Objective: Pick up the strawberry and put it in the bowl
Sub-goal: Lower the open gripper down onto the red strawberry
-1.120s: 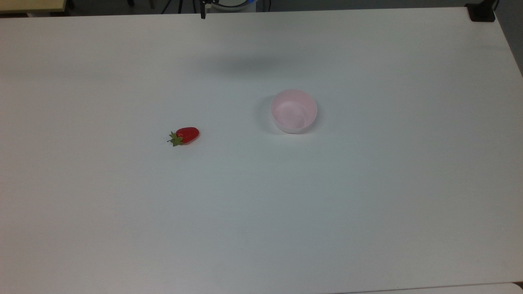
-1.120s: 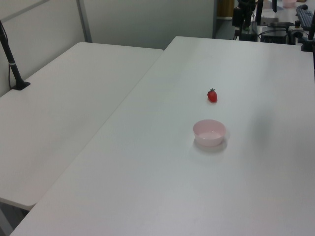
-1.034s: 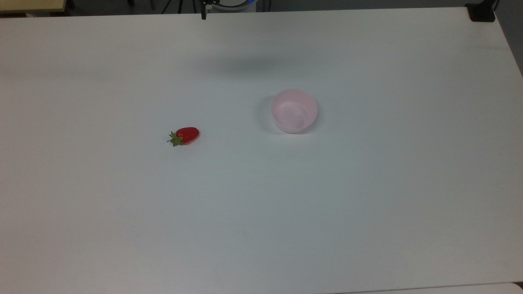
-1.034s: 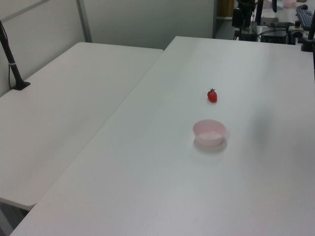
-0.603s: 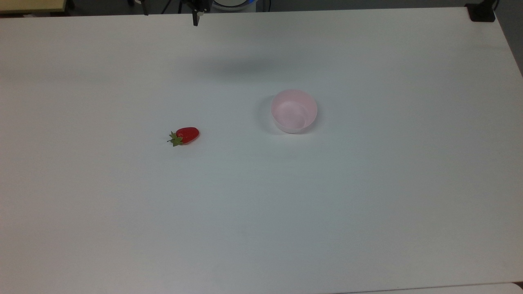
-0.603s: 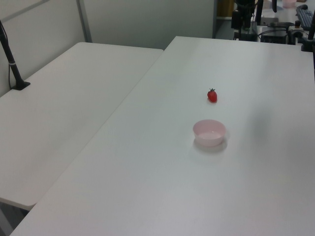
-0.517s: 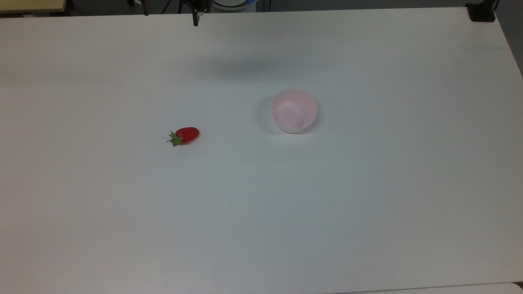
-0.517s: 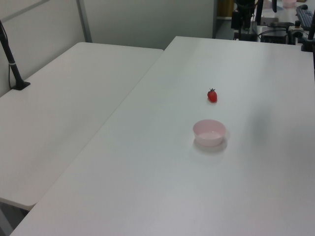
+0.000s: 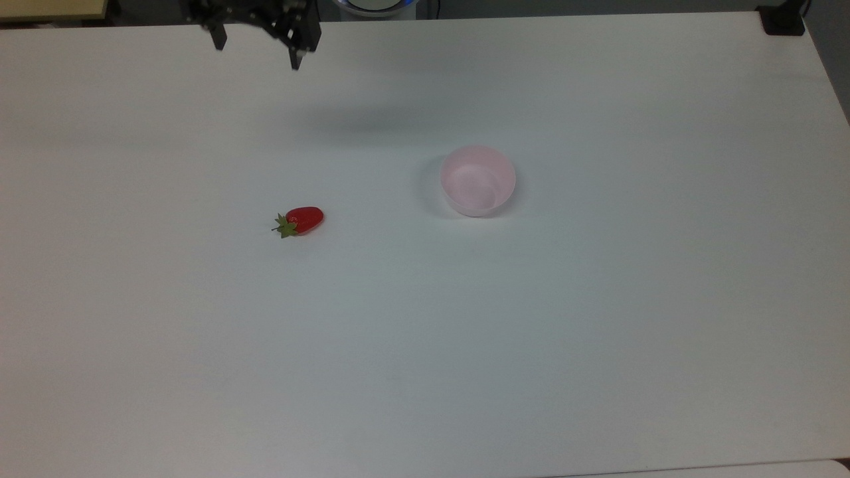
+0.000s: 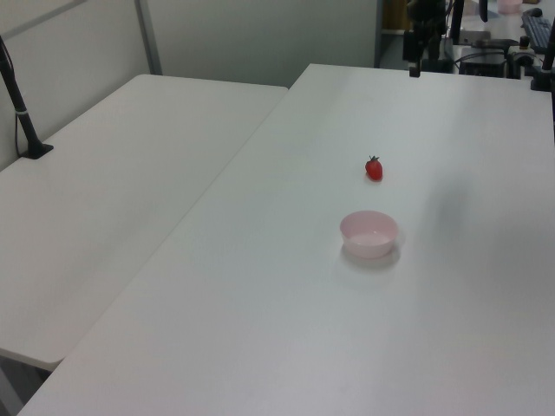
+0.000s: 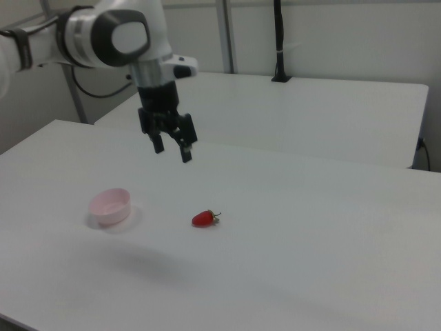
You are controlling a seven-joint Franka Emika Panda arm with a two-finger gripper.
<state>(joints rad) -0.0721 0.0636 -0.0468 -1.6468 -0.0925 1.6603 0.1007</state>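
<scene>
My gripper is going to grab the strawberry by its red body [image 10: 375, 172] next. Then it can put the strawberry in the pale pink bowl [image 10: 369, 233].
The red strawberry [image 9: 303, 220] with its green cap lies on the white table [image 9: 425, 345]; it is also seen as the strawberry [image 10: 374, 168] and the strawberry [image 11: 204, 218]. The pale pink bowl [image 9: 477, 180] stands empty to the top view's right of it, also the bowl [image 10: 369, 233] and the bowl [image 11: 110, 205]. My gripper [image 9: 256, 54] hangs open and empty high above the table near the far edge, well apart from the strawberry. In the right view the gripper [image 11: 172, 150] is above and slightly left of the strawberry.
A second white table [image 10: 113, 199] adjoins on the left view's left. A black post [image 10: 22, 113] stands on it. A dark clamp [image 9: 783, 20] sits at the top view's far right corner.
The gripper has come further into the top view, moving left and toward the strawberry; both fingers now show. Strawberry and bowl have not moved.
</scene>
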